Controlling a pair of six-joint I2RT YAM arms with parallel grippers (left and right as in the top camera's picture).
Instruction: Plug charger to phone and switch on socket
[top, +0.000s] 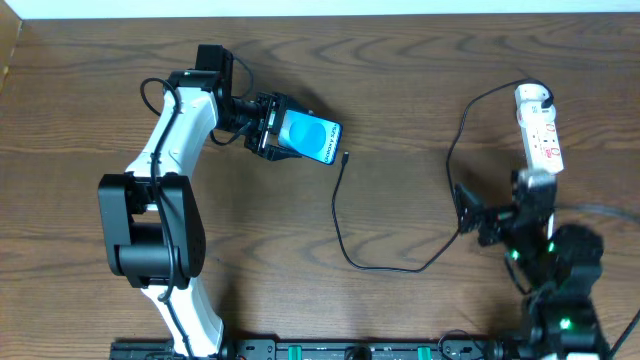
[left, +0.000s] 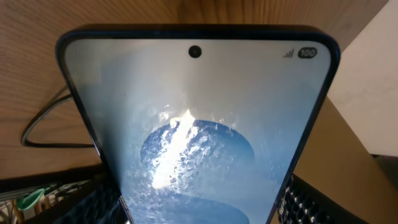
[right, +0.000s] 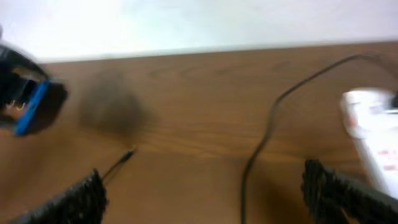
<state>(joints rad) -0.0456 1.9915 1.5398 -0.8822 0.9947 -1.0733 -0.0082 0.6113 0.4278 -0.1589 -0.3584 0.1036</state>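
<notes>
The right gripper grabs the phone's loose end (top: 329, 142) (right: 38, 107) across screen and back next, to let my left gripper regrip the other end of the phone for plugging in.
My left gripper (top: 268, 126) is shut on the phone (top: 314, 138), gripping its near end; the blue screen faces up. In the left wrist view the phone (left: 199, 112) fills the frame between the two fingers (left: 199, 214). The charger's black cable (top: 338, 215) lies on the table, its connector tip (top: 345, 157) just right of the phone and apart from it. Its white plug head (top: 534, 95) sits at the far end of the socket (top: 547, 142). My right gripper (top: 472, 218) is open and empty over the cable (right: 261, 146), left of the socket (right: 373, 134).
The wooden table's far edge (top: 320, 18) meets a white wall. In the right wrist view the connector tip (right: 127, 153) lies loose on the wood and the phone's blue edge (right: 30, 107) shows at far left. The arm bases stand along the front edge.
</notes>
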